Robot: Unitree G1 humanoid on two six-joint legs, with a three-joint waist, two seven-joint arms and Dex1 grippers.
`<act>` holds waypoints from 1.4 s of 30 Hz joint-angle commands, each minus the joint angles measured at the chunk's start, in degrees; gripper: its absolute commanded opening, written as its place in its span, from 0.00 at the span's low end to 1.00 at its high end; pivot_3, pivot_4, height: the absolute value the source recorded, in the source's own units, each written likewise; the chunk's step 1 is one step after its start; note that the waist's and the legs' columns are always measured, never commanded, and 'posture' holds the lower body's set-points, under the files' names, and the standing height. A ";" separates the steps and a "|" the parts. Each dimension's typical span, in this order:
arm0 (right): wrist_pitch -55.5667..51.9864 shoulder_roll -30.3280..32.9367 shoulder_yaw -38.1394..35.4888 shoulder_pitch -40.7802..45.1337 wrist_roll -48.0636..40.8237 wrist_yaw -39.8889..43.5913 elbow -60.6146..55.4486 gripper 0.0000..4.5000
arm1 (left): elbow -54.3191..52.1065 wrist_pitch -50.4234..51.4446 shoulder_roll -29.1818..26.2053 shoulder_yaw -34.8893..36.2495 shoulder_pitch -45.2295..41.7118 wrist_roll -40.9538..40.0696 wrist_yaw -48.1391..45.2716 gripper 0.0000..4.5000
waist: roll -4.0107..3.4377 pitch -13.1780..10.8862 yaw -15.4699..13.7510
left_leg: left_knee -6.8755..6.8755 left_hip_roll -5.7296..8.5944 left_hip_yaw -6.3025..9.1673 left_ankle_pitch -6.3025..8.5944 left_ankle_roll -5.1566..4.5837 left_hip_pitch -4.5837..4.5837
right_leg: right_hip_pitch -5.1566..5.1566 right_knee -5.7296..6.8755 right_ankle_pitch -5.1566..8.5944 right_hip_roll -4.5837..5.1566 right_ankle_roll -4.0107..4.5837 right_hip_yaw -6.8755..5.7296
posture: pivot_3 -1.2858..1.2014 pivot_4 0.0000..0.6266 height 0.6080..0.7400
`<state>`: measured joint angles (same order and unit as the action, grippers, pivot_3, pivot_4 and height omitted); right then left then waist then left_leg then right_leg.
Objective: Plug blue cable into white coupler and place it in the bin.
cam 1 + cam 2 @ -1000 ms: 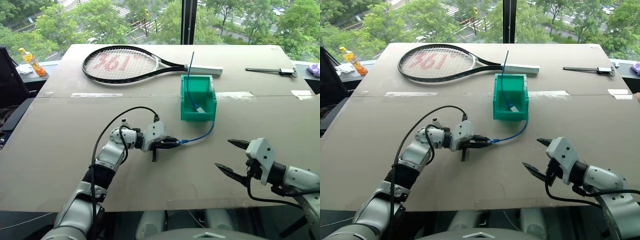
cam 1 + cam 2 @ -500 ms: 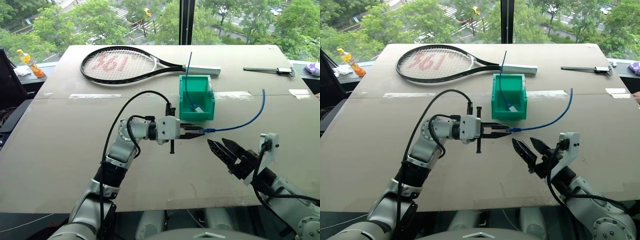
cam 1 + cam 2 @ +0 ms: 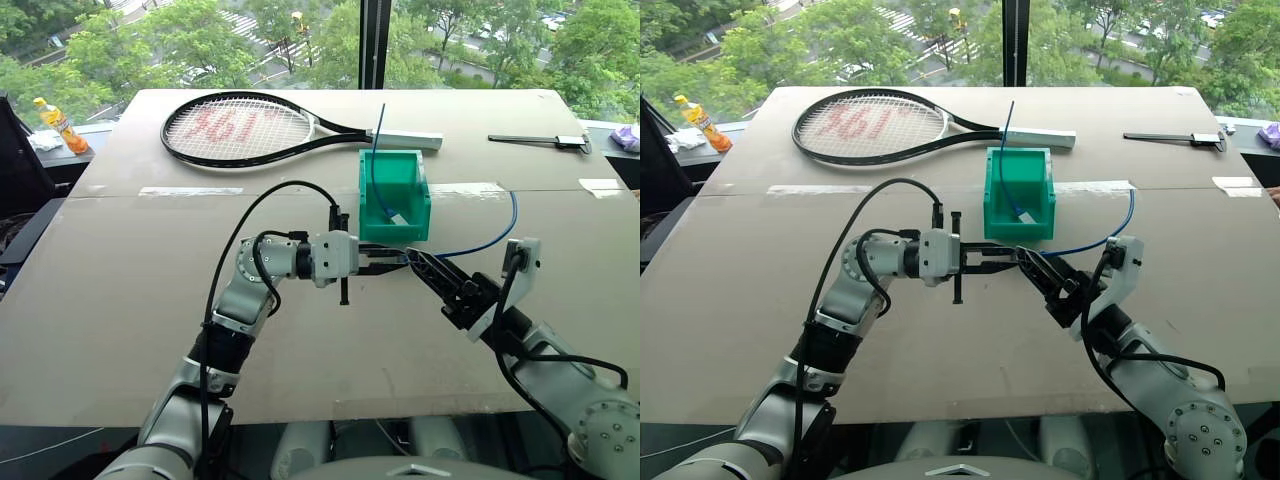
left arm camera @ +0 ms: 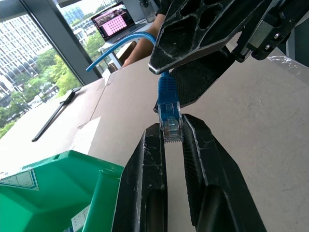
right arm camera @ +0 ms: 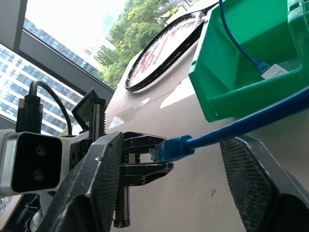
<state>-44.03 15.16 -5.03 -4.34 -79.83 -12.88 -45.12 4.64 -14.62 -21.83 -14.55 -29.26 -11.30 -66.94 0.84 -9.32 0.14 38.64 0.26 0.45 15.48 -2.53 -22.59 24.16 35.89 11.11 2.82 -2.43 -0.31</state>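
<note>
I will grab the blue cable [image 3: 492, 239] with my right gripper next, holding it by its plug end [image 3: 408, 257], to plug it into the white coupler.
The blue cable [image 3: 492, 239] arcs in the air in front of the green bin [image 3: 395, 229], with its free end up near the bin's right side. My left gripper [image 4: 170, 133] points to the right and is shut on the cable's clear-tipped plug [image 4: 169, 112]. My right gripper [image 5: 174, 145] faces it from the right. Its two black fingers [image 5: 96, 179] stand apart on either side of the cable, just behind the plug, without touching it in the right wrist view. The white coupler is in the bin.
A stiff straight blue cable [image 3: 377, 150] with a white end piece [image 5: 273, 71] stands in the bin. Behind the bin lies a tennis racket [image 3: 240, 125]. A black tool [image 3: 540, 141] is at the back right, and an orange bottle [image 3: 62, 122] stands off the table's left.
My left gripper has risen and moved right, lifting the cable off the table. My right gripper has rolled, come up and left to the plug, and its fingers have narrowed around the cable.
</note>
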 commanded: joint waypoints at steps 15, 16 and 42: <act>5.29 5.20 2.20 1.44 -0.95 4.33 0.28 0.00 | -8.36 15.17 -4.54 6.33 3.18 -9.56 3.24 0.60 | 0.00 0.00 0.44 | 0.00 -0.02 0.01 0.00 0.00 0.00 | 0.00 -0.01 0.00 0.00 -0.01 0.00 | 0.52 0.24 1.00; 5.40 5.56 2.07 1.57 -1.05 4.70 0.59 0.00 | -9.13 18.05 -5.95 7.63 4.09 -11.13 3.26 0.72 | 0.00 0.00 0.52 | 0.00 -0.04 0.02 0.00 0.00 0.00 | 0.01 0.00 0.01 -0.01 -0.01 0.00 | 0.52 0.24 1.00; 3.27 9.42 3.00 4.84 2.04 15.22 7.69 0.00 | 27.99 16.49 -25.78 22.52 1.96 -6.23 -5.32 0.99 | 0.17 0.05 -0.70 | -0.08 -0.16 -0.10 0.00 0.01 0.01 | 0.06 -0.03 0.02 -0.04 0.07 -0.02 | 0.52 0.24 1.00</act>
<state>-41.12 24.49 -1.47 0.51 -77.47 2.06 -34.97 31.73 3.70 -47.40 8.17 -26.34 -18.53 -71.56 1.01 -9.27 -0.56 38.55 0.11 0.34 15.48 -2.53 -22.58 24.23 35.86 11.12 2.78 -2.39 -0.33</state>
